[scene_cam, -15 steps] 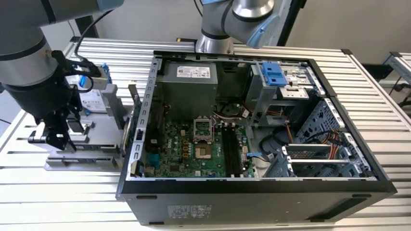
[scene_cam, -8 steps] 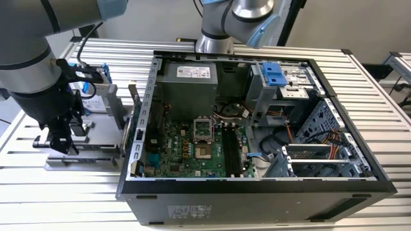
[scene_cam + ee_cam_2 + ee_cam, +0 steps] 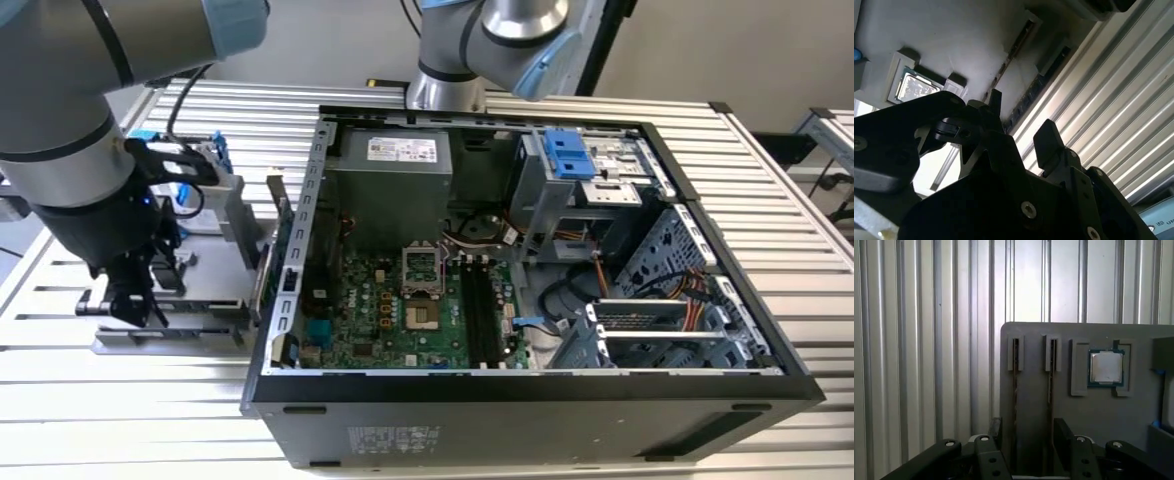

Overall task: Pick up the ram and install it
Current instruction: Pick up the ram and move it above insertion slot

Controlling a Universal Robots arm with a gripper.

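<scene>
My gripper grabs the ram by its exposed flat sides beyond the holder post next, since the slotted holder post wraps the end of the ram.
Two ram sticks stand on edge in narrow slots of a grey holder plate (image 3: 1034, 345): one ram (image 3: 1015, 385) and a second ram (image 3: 1051, 385) beside it. They also appear as thin dark edges in the second wrist view, ram (image 3: 1013, 47) and ram (image 3: 1041, 80). My gripper (image 3: 1030, 435) hovers above the plate, open, its two black fingers (image 3: 996, 430) on the outer side of both sticks and holding nothing. From the second wrist view the gripper (image 3: 1021, 122) is likewise open. In the exterior view the gripper (image 3: 127, 300) hangs over the holder (image 3: 174, 338), at the exterior view's left of the computer case (image 3: 534, 390).
A square processor chip (image 3: 1106, 367) lies in a recess of the same plate. The open case holds a green motherboard (image 3: 387, 310) with dark memory slots (image 3: 478, 310), a power supply (image 3: 394, 170), a blue-tabbed drive cage (image 3: 574, 160) and cables. A ribbed metal table (image 3: 787, 200) lies underneath. My arm's base (image 3: 454, 60) stands behind the case.
</scene>
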